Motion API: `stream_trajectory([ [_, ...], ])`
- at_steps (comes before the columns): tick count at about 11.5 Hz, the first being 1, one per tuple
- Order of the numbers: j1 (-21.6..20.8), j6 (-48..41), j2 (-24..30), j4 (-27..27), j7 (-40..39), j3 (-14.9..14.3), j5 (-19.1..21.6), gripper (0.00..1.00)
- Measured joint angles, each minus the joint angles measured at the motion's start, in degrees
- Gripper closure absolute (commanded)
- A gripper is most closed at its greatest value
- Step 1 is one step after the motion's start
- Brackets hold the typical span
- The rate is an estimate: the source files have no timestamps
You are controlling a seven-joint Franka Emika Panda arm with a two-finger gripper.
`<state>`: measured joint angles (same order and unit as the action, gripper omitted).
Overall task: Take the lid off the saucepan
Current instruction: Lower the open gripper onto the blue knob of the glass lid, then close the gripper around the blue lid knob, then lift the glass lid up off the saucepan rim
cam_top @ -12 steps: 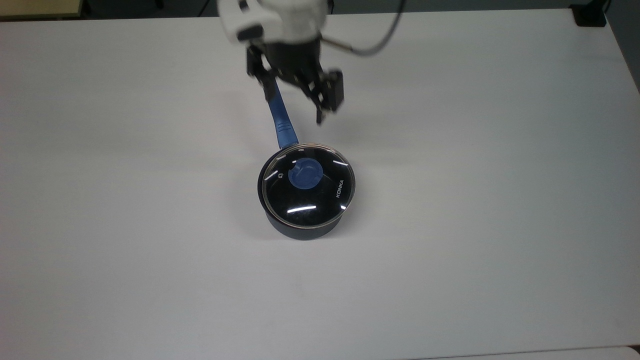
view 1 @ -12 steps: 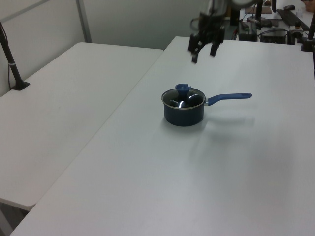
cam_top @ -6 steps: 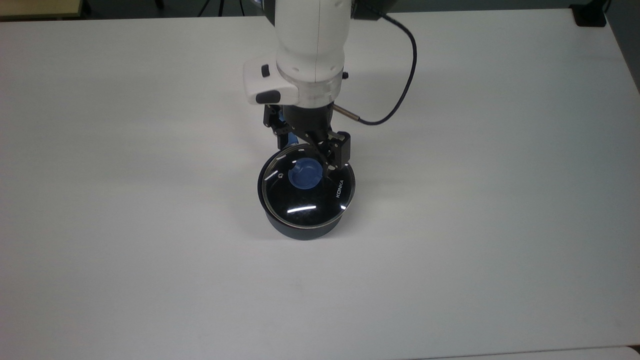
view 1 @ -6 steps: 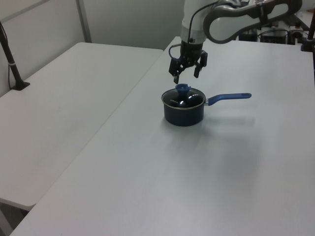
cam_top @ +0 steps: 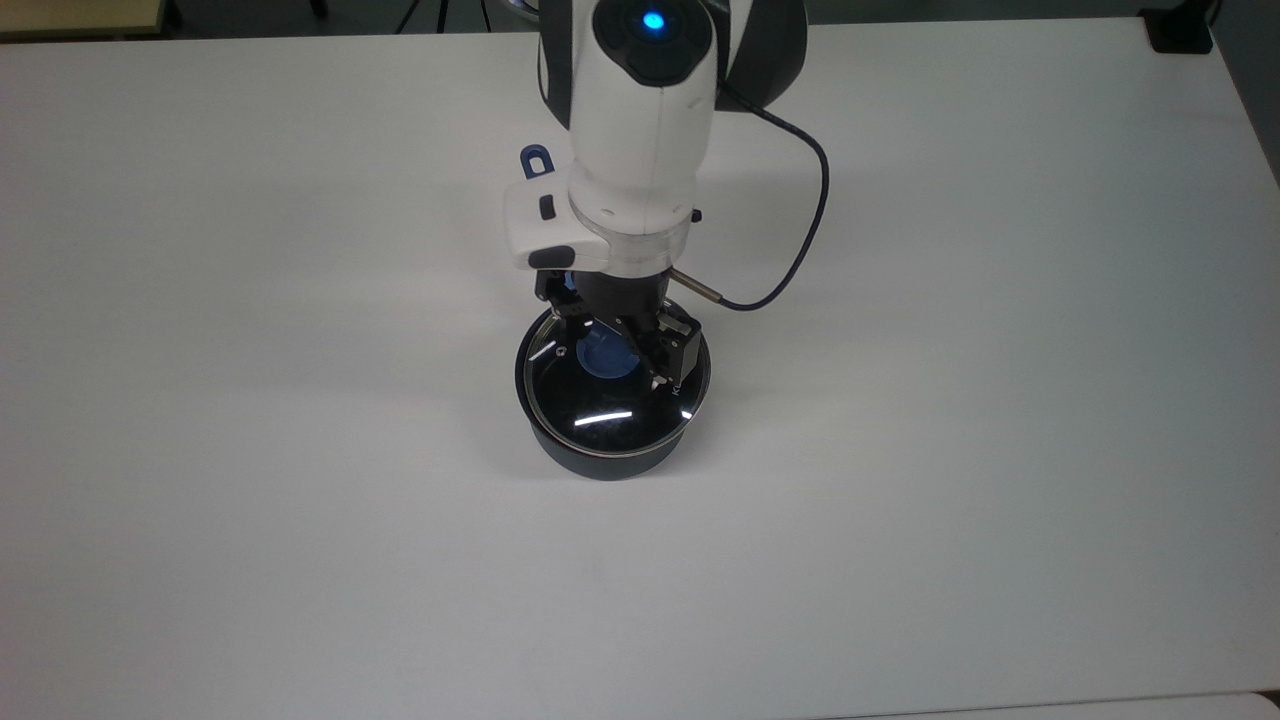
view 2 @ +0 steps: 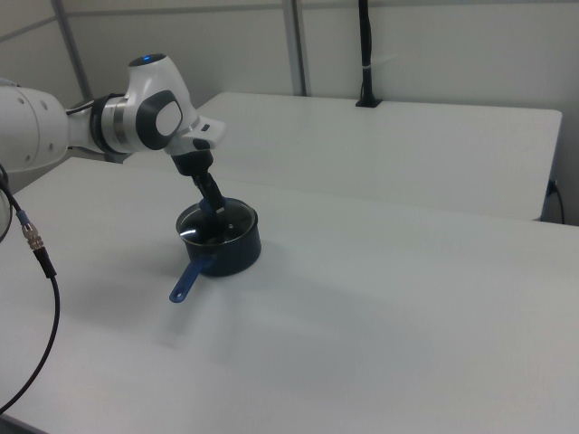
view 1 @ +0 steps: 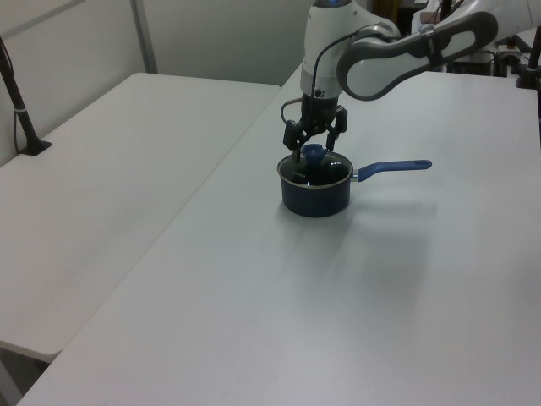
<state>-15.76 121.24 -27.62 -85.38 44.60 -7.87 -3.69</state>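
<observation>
My gripper grabs the lid by its blue knob (view 1: 313, 152) next, to take the lid off the saucepan (view 1: 315, 199).
The saucepan (cam_top: 600, 462) stands mid-table, dark outside, and its long blue handle (view 1: 393, 167) runs back under the arm, the eyelet (cam_top: 535, 160) showing beside the wrist. The glass lid (cam_top: 600, 415) sits flat on the pan with its blue knob (cam_top: 603, 360) up. My gripper (cam_top: 618, 365) is open and low over the lid, one finger on each side of the knob (view 1: 313, 152) with a gap still showing. In the right view the gripper (view 2: 213, 206) hides the knob above the saucepan (view 2: 237, 253).
The white table (cam_top: 950, 450) spreads wide around the pan. A second table (view 1: 101, 169) adjoins it in the left view, with a black clamped post (view 1: 21, 110). A dark cable (cam_top: 800, 250) loops off the wrist. A black block (cam_top: 1180, 30) sits at the far corner.
The arm has come forward from over the handle and dropped down. The open fingers went from above and behind the pan to straddling the lid's knob. Pan and lid have not moved.
</observation>
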Motion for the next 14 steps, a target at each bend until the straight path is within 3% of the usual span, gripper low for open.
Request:
stream_trajectory([
  [1,-0.4,0.0,-0.3,0.1,0.4,0.0,-0.7,0.36],
  [3,-0.8,0.0,-0.3,0.6,0.7,0.1,-1.2,0.57],
  [10,-0.7,0.0,0.2,1.3,-0.3,0.1,-2.2,0.60],
  [12,0.3,-1.6,2.8,1.5,-6.8,0.1,-2.2,0.60],
  [14,3.1,-8.8,6.8,1.1,-21.6,0.0,-1.1,0.61],
])
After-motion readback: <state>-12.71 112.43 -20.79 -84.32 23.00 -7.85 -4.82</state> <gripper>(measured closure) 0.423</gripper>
